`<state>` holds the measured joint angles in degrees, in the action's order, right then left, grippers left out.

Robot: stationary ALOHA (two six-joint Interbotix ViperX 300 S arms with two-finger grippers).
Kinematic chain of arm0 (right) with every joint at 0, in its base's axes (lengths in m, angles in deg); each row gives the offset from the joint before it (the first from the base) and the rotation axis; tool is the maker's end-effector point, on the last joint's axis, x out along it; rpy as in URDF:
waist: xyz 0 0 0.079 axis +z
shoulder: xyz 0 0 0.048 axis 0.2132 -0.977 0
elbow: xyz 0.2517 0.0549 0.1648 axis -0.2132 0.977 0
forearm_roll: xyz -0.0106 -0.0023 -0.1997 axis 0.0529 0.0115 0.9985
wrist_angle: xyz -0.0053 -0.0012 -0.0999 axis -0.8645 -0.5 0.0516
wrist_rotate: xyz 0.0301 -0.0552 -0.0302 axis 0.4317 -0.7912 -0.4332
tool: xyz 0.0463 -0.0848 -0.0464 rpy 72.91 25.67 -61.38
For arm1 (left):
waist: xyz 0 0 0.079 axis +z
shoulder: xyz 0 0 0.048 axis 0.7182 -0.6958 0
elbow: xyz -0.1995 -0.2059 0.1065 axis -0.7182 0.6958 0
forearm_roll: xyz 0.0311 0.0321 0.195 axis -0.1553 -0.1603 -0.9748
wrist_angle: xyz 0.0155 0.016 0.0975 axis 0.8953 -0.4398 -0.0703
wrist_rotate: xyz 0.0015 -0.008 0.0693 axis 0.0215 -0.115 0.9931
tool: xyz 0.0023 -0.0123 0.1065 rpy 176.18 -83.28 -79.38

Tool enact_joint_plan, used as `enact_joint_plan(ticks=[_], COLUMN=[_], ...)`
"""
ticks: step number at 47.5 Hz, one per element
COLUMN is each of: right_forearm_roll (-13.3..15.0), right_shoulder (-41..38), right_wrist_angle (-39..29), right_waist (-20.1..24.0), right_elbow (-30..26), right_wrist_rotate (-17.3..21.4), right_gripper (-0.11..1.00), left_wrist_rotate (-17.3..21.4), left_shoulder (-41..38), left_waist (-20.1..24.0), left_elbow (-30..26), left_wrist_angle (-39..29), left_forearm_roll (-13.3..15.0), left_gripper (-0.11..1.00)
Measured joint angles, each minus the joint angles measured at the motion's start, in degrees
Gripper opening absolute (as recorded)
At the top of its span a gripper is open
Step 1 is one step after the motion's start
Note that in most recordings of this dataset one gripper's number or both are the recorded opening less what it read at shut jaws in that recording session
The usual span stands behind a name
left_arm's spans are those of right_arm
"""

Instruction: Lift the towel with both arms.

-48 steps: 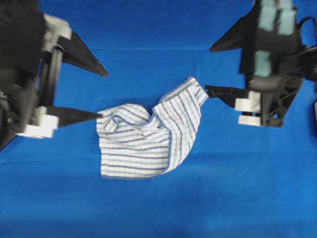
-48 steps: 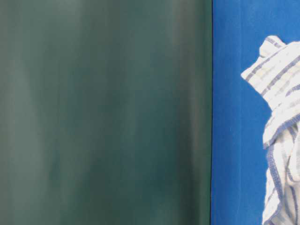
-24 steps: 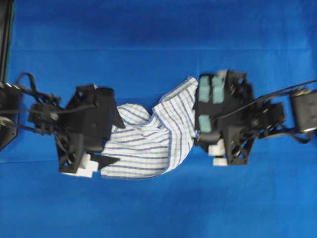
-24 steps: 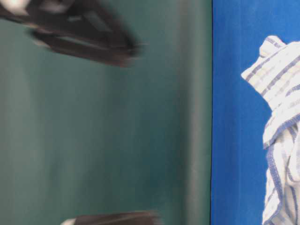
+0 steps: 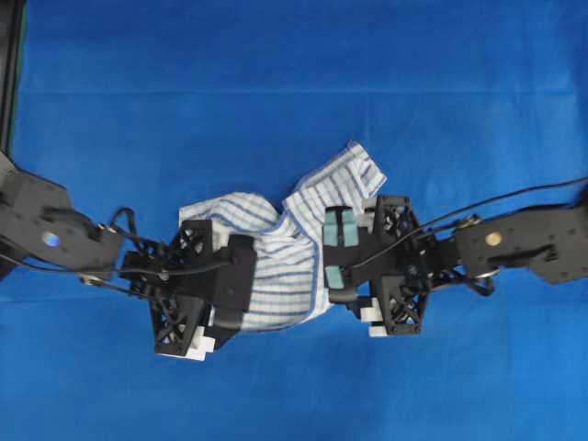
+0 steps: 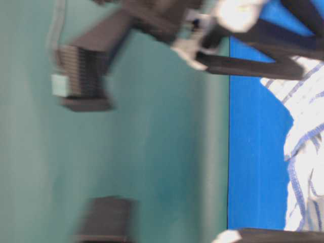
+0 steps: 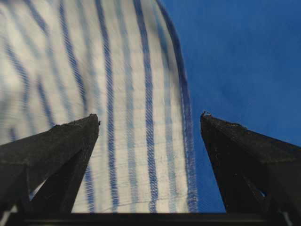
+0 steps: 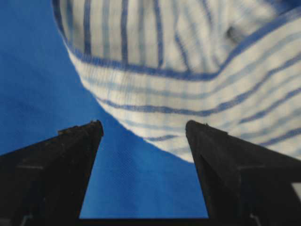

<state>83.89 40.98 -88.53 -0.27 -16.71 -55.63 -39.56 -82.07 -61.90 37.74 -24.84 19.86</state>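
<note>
My fingers are still above the towel's rounded edge (image 8: 155,136), so my right gripper would miss the towel if it closed now. It should lower about 5 cm before it closes on the towel.
The towel (image 5: 280,262), white with blue and grey stripes, lies crumpled on the blue covering at mid-table. My left gripper (image 5: 225,289) points down over its lower left edge. It is open, and in the left wrist view the towel (image 7: 117,70) and its hem lie between the spread fingers of the left gripper (image 7: 149,117). My right gripper (image 5: 344,266) points down at the towel's right edge, also open. In the right wrist view the towel's (image 8: 188,70) rounded edge reaches the right fingertip, with blue covering between the fingers of the right gripper (image 8: 143,123). Nothing is gripped.
The blue table covering (image 5: 276,73) spreads all round the towel. A dark edge (image 5: 7,73) runs down the far left. Cables trail from both wrists. In the table-level view, blurred black arm parts (image 6: 253,66) cross a dark green backdrop (image 6: 152,162) beside the towel (image 6: 304,152).
Both arms have dropped from high near the overhead camera down to the towel, closing in on its left and right edges. Both grippers stayed open. The towel has not moved.
</note>
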Motion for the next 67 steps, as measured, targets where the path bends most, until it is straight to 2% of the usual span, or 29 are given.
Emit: enact_joint_plan(ticks=[10, 28, 32, 34, 36, 43, 46, 57, 67], right_forearm_roll=[0.0, 0.0, 0.1, 0.2, 0.4, 0.5, 0.5, 0.5, 1.0], right_shoulder=[-4.5, -6.9, -6.9, -6.9, -6.9, -6.9, -6.9, -3.1, 5.2], right_wrist_angle=[2.9, 5.5, 5.5, 5.5, 5.6, 5.8, 5.8, 4.7, -4.5], right_waist=[0.1, -0.4, -0.4, -0.4, -0.4, -0.9, -1.0, -1.0, -1.1], right_elbow=[0.0, 0.3, 0.4, 0.4, 0.4, 0.4, 0.4, 0.1, -3.3], right_wrist_rotate=[0.0, 0.1, 0.0, 0.0, -0.1, -0.5, -0.7, -1.1, -2.3], right_gripper=[0.70, 0.67, 0.61, 0.55, 0.46, 0.04, 0.02, 0.02, 0.02], left_wrist_rotate=[0.3, 0.4, 0.3, 0.3, 0.4, 0.6, 0.6, 0.9, 0.6], left_shoulder=[-5.9, -7.0, -7.0, -7.0, -7.1, -6.9, -6.4, -1.1, 6.2], left_waist=[-0.6, -0.8, -0.8, -0.6, -0.4, 0.2, 0.2, 1.0, 3.2], left_elbow=[-0.4, -0.6, -0.8, -0.9, -0.9, -1.1, -1.1, -1.8, -6.0], left_wrist_angle=[2.4, 4.0, 3.5, 2.9, 2.3, -0.7, -2.5, -7.8, -17.3], left_forearm_roll=[-0.1, 0.0, 0.0, 0.0, 0.0, 0.0, 0.0, 0.0, -0.1], left_gripper=[0.93, 0.89, 0.77, 0.65, 0.53, 0.12, 0.02, 0.02, 0.02])
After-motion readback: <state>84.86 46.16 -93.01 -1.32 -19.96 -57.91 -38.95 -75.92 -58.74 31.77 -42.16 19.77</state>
